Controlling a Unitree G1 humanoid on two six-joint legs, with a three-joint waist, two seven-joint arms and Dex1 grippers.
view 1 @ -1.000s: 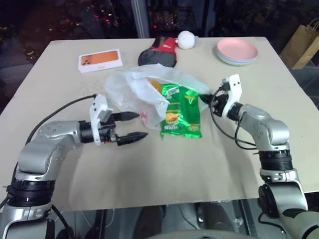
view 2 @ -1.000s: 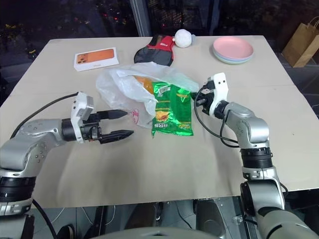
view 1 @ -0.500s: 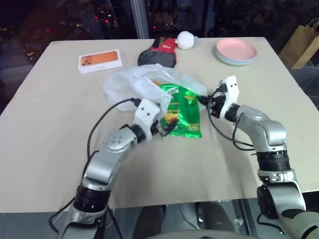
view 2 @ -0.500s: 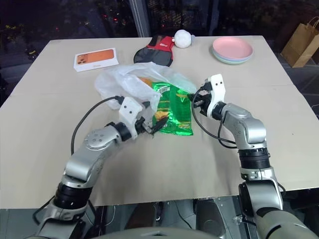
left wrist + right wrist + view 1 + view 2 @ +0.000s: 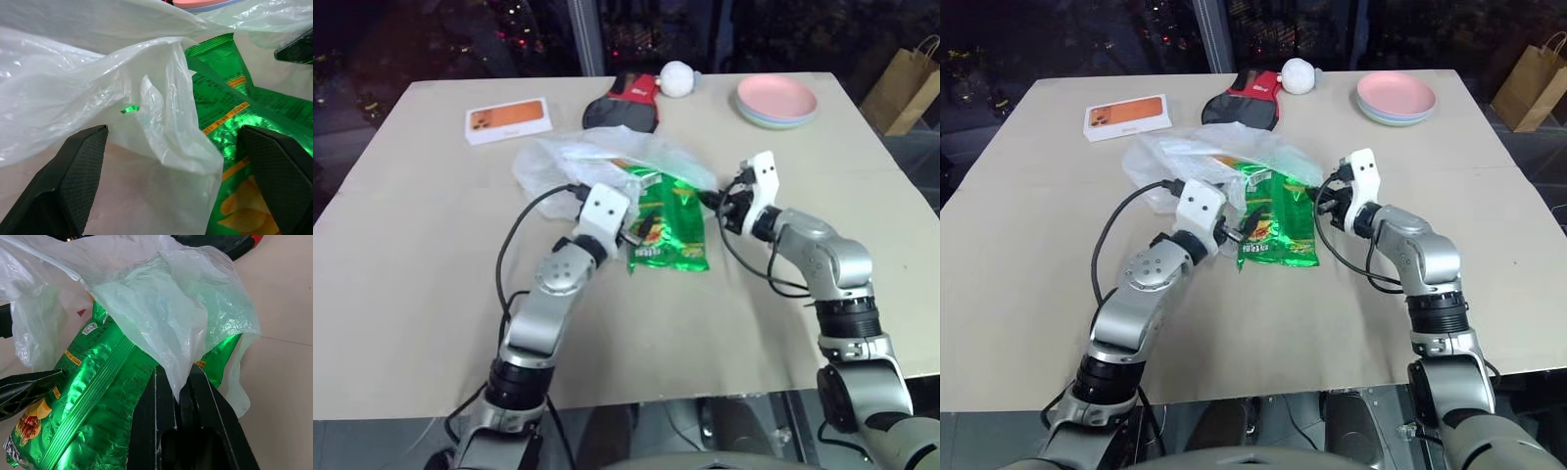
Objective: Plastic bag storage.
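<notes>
Next, my left gripper grabs the plastic bag by the raised fold of its edge [image 5: 183,142], since the thin film around the fold lies slack and crumpled.
The plastic bag [image 5: 573,162], thin, white and crinkled, lies mid-table with a green snack packet [image 5: 671,230] sticking out of its mouth toward me. My left gripper [image 5: 641,227] is open at the bag's near left edge. In the left wrist view its fingers [image 5: 73,171] stand on either side of a fold of the bag [image 5: 161,112], with the packet [image 5: 230,107] beside it. My right gripper [image 5: 713,199] is shut on the bag's right rim. The right wrist view shows film [image 5: 166,318] pinched between the fingertips [image 5: 146,401] above the packet [image 5: 98,396].
An orange phone box [image 5: 509,119] lies at the back left. A black and red pouch [image 5: 626,101] and a white ball [image 5: 677,78] sit behind the bag, stacked pink plates [image 5: 777,100] at the back right. A brown paper bag [image 5: 906,88] stands beyond the table's right edge.
My left arm has swung in from the left and turned, bringing its open gripper to the bag's near edge beside the packet. The right gripper has held still on the rim.
</notes>
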